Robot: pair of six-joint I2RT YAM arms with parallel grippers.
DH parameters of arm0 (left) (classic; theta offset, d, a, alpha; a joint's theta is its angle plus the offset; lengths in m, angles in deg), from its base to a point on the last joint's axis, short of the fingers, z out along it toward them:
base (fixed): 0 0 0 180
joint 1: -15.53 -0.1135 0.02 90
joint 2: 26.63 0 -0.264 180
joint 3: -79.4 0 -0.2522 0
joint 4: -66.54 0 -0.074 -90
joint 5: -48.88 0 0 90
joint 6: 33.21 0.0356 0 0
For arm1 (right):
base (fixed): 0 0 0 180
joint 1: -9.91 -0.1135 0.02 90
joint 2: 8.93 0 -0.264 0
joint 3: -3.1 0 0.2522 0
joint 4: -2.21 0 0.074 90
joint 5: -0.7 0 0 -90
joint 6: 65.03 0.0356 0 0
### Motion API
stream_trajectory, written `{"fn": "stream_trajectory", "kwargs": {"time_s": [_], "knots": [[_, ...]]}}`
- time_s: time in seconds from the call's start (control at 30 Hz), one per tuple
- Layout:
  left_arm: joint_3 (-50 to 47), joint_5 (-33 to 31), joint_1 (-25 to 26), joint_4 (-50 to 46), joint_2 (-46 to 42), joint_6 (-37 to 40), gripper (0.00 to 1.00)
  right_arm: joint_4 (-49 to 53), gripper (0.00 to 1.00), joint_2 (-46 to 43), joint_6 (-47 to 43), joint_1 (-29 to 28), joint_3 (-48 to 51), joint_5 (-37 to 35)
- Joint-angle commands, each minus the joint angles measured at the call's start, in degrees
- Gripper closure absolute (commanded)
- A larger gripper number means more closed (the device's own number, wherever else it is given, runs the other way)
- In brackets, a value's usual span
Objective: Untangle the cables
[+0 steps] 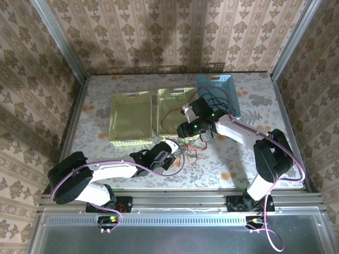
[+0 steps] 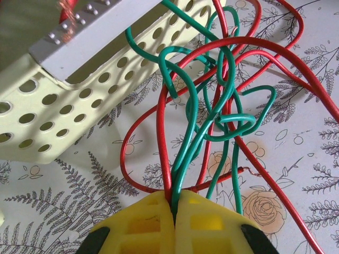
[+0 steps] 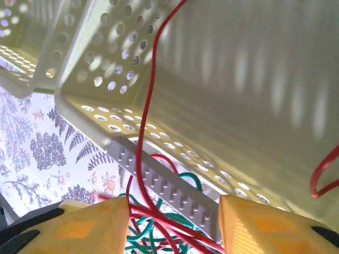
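Observation:
The right gripper grabs the red cables beside the basket's edge next, leaving the green ones out, to draw red from the tangle (image 1: 189,145).
The cables (image 2: 217,106) are a tangle of thin red and green wires on the flowered tablecloth, just in front of a pale yellow basket (image 2: 63,106). My left gripper (image 2: 175,203) is shut on one red and two green strands at the tangle's near end. From above, the tangle (image 1: 189,145) lies between the left gripper (image 1: 168,154) and the right gripper (image 1: 186,128). The right gripper (image 3: 174,211) hangs over the tangle (image 3: 153,230) with its yellow fingers (image 3: 95,225) apart. Red strands run between them without being pinched. One red cable (image 3: 151,79) rises across the basket wall (image 3: 222,79).
Two pale yellow perforated baskets (image 1: 130,117) (image 1: 170,98) stand side by side mid-table, and a blue basket (image 1: 217,87) holding dark wires stands behind the right arm. A grey studded strip (image 3: 164,182) lies along the basket's edge. Metal rails border the table.

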Motion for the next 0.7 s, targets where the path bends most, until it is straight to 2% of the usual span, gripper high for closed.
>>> {"fn": "stream_trajectory", "kwargs": {"time_s": [0.0,0.27,0.5,0.57,0.67], "knots": [[0.6,0.1,0.4,1.7,-1.3,0.3,1.0,2.2,0.5,-1.6,-2.8,-0.6,-0.3,0.6],[0.9,0.5,0.3,1.6,-0.8,0.3,1.0,5.6,0.5,-3.2,-6.3,-2.0,-0.2,-2.3],[1.1,0.8,0.4,1.7,-0.4,0.4,1.0,4.3,0.51,-0.9,-6.6,-3.1,-1.4,-5.0],[1.1,0.8,0.3,1.7,-0.4,0.4,1.0,3.5,0.56,-0.3,-6.6,-3.3,-1.9,-5.8],[1.0,0.8,0.3,1.5,-0.6,0.4,1.0,1.9,0.84,-0.2,-6.7,-3.3,-1.9,-7.4]]}}
